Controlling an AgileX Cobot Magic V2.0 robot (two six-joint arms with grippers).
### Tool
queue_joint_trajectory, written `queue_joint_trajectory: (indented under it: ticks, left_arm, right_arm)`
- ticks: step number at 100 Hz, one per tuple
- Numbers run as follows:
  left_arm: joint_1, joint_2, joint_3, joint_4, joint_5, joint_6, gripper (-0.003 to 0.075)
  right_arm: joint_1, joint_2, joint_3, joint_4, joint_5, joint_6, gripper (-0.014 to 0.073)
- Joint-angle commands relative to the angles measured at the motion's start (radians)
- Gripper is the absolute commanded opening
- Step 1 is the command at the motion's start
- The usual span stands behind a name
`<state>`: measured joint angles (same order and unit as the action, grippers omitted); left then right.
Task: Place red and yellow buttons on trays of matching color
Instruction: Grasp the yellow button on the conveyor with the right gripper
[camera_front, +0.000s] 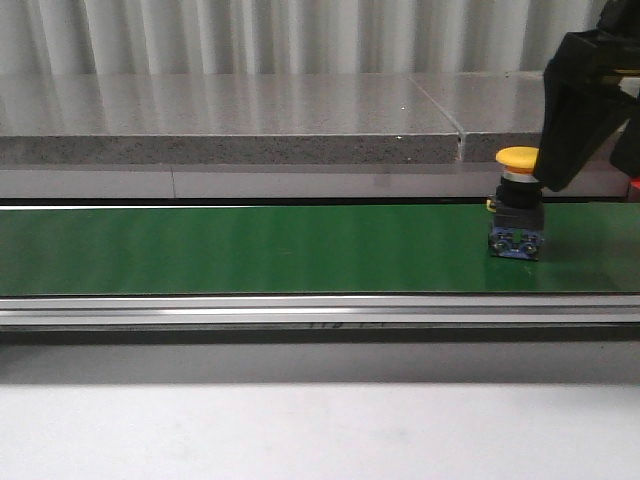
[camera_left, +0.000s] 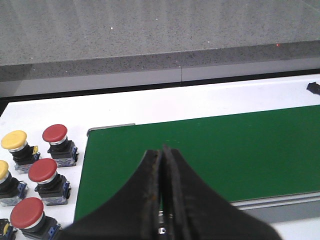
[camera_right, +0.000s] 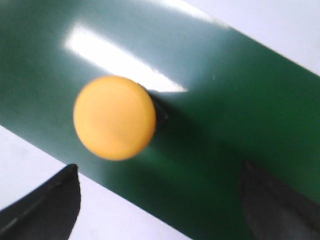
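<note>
My right gripper isn't ready to close; the yellow cap (camera_front: 518, 159) is still ahead, and I should lower the gripper about 3 cm first, then close on the cap.
A yellow button (camera_front: 517, 158) on a black and blue base stands upright on the green belt (camera_front: 250, 248), near its right end. My right gripper (camera_front: 592, 150) hangs just right of it, one finger close beside the cap. In the right wrist view the yellow cap (camera_right: 114, 117) lies ahead of the open right gripper (camera_right: 159, 200), not between its fingers. My left gripper (camera_left: 162, 152) is shut and empty over the belt's left end (camera_left: 225, 150). Beside that end stand three red buttons (camera_left: 42, 170) and two yellow buttons (camera_left: 14, 140). The trays are out of view, except for a corner of the red one at the right edge.
A grey stone ledge (camera_front: 230, 120) runs behind the belt. A metal rail (camera_front: 300, 310) borders the belt's front edge, with white tabletop (camera_front: 300, 430) in front of it. The loose buttons stand on white surface (camera_left: 125, 112) beyond the belt's left end.
</note>
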<state>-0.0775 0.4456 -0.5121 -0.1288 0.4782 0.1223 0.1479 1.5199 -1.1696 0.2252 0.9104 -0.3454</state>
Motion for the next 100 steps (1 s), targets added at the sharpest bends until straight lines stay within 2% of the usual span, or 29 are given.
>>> queue_joint_trajectory:
  ticks: [1,36,43,60,67,74,100]
  left_arm:
    - [-0.006,0.005,-0.027,-0.006,-0.082,-0.001,-0.0020]
    - [-0.006,0.005,-0.027,-0.006,-0.082,-0.001,-0.0020]
    - [-0.006,0.005,-0.027,-0.006,-0.082,-0.001,-0.0020]
    - [-0.006,0.005,-0.027,-0.006,-0.082,-0.001,-0.0020]
    - [-0.006,0.005,-0.027,-0.006,-0.082,-0.001,-0.0020]
    - [-0.006,0.005,-0.027,-0.006,-0.082,-0.001,-0.0020]
    - [-0.006,0.005,-0.027,-0.006,-0.082,-0.001,-0.0020]
  right_arm:
    - [0.011,-0.039,-0.023,0.007,-0.071,-0.012,0.0632]
    - [0.012,0.034,-0.026,0.007,-0.117,-0.012,0.0620]
    - [0.012,0.055,-0.026,0.007,-0.108,-0.012,0.0549]
    - [0.011,0.053,-0.028,0.007,-0.109,-0.010,0.0219]
    - [0.010,0.052,-0.038,0.007,-0.095,-0.008,0.0123]
    - [0.010,0.052,-0.054,0.007,-0.063,-0.007,0.0085]
    - [-0.053,0.009,-0.096,-0.006,0.028,0.037,0.0087]
